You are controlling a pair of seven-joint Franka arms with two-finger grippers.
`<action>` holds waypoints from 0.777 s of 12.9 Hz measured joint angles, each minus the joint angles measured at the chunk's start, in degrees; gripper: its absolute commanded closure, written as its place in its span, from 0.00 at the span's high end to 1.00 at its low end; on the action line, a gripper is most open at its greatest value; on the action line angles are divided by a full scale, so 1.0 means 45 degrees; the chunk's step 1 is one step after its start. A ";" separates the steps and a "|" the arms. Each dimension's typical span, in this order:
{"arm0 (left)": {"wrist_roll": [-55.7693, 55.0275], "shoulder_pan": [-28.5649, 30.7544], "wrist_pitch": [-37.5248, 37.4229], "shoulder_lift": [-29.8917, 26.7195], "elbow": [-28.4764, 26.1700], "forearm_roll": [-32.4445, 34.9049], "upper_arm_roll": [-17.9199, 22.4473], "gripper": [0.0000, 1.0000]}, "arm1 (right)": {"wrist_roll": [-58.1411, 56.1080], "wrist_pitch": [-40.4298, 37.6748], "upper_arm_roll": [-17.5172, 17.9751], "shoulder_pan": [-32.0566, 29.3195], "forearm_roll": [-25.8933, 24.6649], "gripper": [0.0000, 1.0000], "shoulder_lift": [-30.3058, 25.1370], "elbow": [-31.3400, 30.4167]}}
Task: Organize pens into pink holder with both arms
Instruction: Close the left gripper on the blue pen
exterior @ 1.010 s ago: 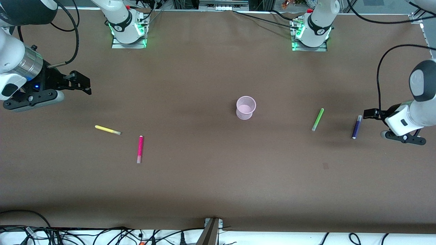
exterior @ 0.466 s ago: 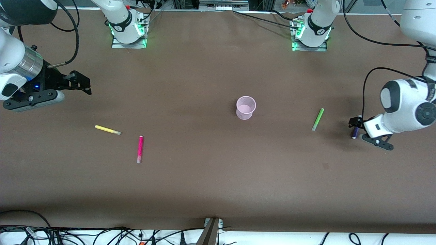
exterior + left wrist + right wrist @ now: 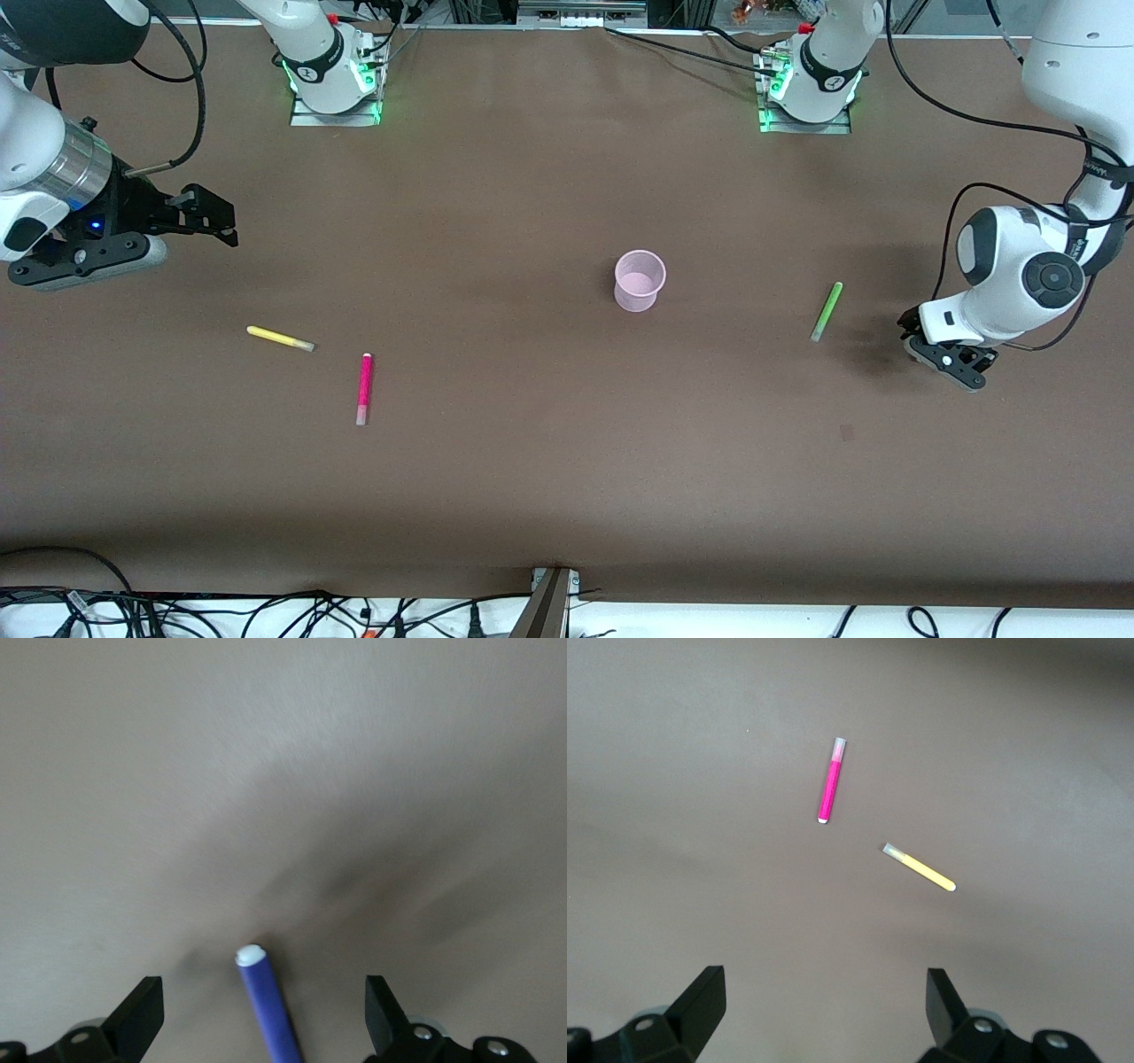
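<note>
The left gripper picks up the purple pen by its body next, beside the pen's white end, to fill the pink holder.
The pink holder stands upright mid-table. The light green pen lies between it and my left gripper. That gripper is low over the dark purple pen, which the hand hides in the front view. In the left wrist view the purple pen lies between the open fingers, pale end outward, untouched. The yellow pen and magenta pen lie toward the right arm's end. My right gripper waits open and empty above the table near them. Both show in the right wrist view: magenta, yellow.
The brown table holds nothing else. The arm bases stand along its edge farthest from the front camera. Cables and a metal bracket run along the nearest edge.
My left arm has swung in and lowered its hand over the purple pen, which now sits between its fingers and is covered in the front view. The right arm has not moved.
</note>
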 measured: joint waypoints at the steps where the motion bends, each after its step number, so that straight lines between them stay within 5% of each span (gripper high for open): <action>1: 0.0057 0.0174 0.0145 0.0176 -0.0083 0.0000 0.0001 1.00 | 0.0000 0.0000 0.0000 0.0000 0.0000 1.00 0.0000 0.0000; 2: 0.0096 0.0331 0.0210 0.0307 -0.0096 0.0000 0.0000 0.82 | 0.0000 0.0000 0.0000 0.0000 0.0000 1.00 0.0000 0.0000; 3: 0.0103 0.0429 0.0229 0.0388 -0.0096 0.0000 -0.0011 0.54 | 0.0000 0.0000 -0.0001 0.0000 0.0000 1.00 0.0000 0.0000; 5: 0.0116 0.0471 0.0237 0.0424 -0.0095 0.0000 -0.0056 0.27 | 0.0000 0.0000 0.0000 0.0000 0.0000 1.00 0.0000 0.0000; 6: 0.0125 0.0470 0.0225 0.0403 -0.0094 0.0000 -0.0109 0.02 | 0.0000 0.0001 -0.0001 0.0000 0.0001 1.00 0.0000 0.0000; 10: 0.0640 0.0469 0.0208 0.0331 -0.0042 0.0000 -0.0246 0.00 | -0.0001 0.0001 0.0004 0.0003 0.0026 1.00 0.0000 0.0000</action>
